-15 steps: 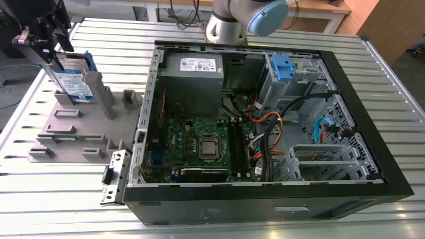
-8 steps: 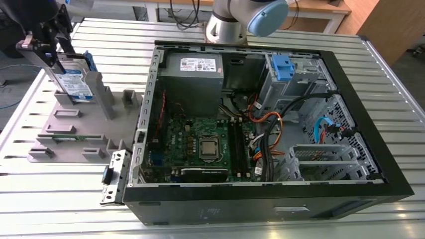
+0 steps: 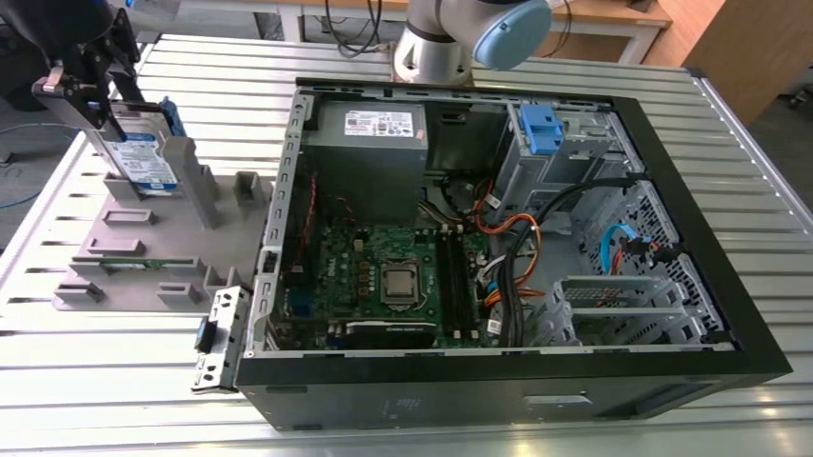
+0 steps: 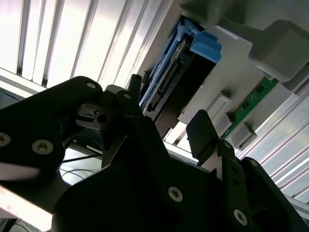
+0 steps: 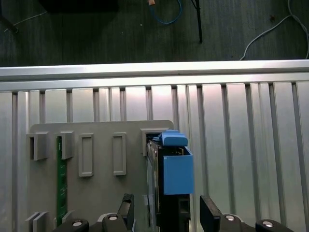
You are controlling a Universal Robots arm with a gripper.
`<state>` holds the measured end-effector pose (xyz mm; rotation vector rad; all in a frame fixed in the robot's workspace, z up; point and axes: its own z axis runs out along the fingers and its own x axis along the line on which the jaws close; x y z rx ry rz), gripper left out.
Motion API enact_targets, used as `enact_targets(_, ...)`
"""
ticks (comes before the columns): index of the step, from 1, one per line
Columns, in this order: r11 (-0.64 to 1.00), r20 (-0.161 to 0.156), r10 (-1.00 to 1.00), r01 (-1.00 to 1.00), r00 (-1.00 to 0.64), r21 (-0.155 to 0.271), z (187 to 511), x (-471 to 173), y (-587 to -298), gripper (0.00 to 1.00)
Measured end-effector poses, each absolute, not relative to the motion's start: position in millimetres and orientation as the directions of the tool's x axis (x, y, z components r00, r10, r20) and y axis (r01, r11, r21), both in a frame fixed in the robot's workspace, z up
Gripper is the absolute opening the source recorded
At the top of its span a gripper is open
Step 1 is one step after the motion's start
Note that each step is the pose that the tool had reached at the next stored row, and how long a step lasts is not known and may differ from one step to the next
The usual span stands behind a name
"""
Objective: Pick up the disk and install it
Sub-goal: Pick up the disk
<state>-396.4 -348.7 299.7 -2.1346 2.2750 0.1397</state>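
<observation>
Next, my gripper grabs the disk by its upper edge [image 3: 137, 111] to install it in the computer case.
The disk [image 3: 143, 157] stands on edge in a slot of the grey holder plate [image 3: 140, 238] at the exterior view's left, its white-and-blue label facing out and its blue carrier frame [image 5: 176, 171] along the edges. My gripper [image 3: 91, 95] hangs just over the disk's top end. In the first wrist view the gripper [image 5: 168, 209] is open, with one black fingertip on each side of the disk [image 5: 153, 193] and a gap to it on both sides. The second wrist view shows the disk's connector edge [image 4: 166, 94] beyond the fingers [image 4: 205, 135].
An open computer case [image 3: 508, 376] lies to the exterior view's right of the holder, with a motherboard, cables and a drive bay carrying a blue latch [image 3: 540, 129]. A green memory stick [image 3: 133, 264] sits in the holder. The arm's base [image 3: 445, 43] stands behind the case.
</observation>
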Motion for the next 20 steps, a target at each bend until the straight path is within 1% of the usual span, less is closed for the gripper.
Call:
enact_targets(13,0.062,-0.075,-0.995,-0.997,-0.065,0.052,299.6,-396.4,-344.4,0.64)
enact_targets(14,0.062,-0.075,-0.995,-0.997,-0.065,0.052,299.6,-396.4,-344.3,0.63)
enact_targets(15,0.062,-0.075,-0.995,-0.997,-0.065,0.052,299.6,-396.4,-344.3,0.57)
enact_targets(16,0.062,-0.075,-0.995,-0.997,-0.065,0.052,299.6,-396.4,-344.3,0.57)
enact_targets(17,0.062,-0.075,-0.995,-0.997,-0.065,0.052,299.6,-396.4,-344.3,0.51)
enact_targets(18,0.062,-0.075,-0.995,-0.997,-0.065,0.052,299.6,-396.4,-344.3,0.51)
enact_targets(19,0.062,-0.075,-0.995,-0.997,-0.065,0.052,299.6,-396.4,-344.3,0.45)
enact_targets(20,0.062,-0.075,-0.995,-0.997,-0.065,0.052,299.6,-396.4,-344.3,0.45)
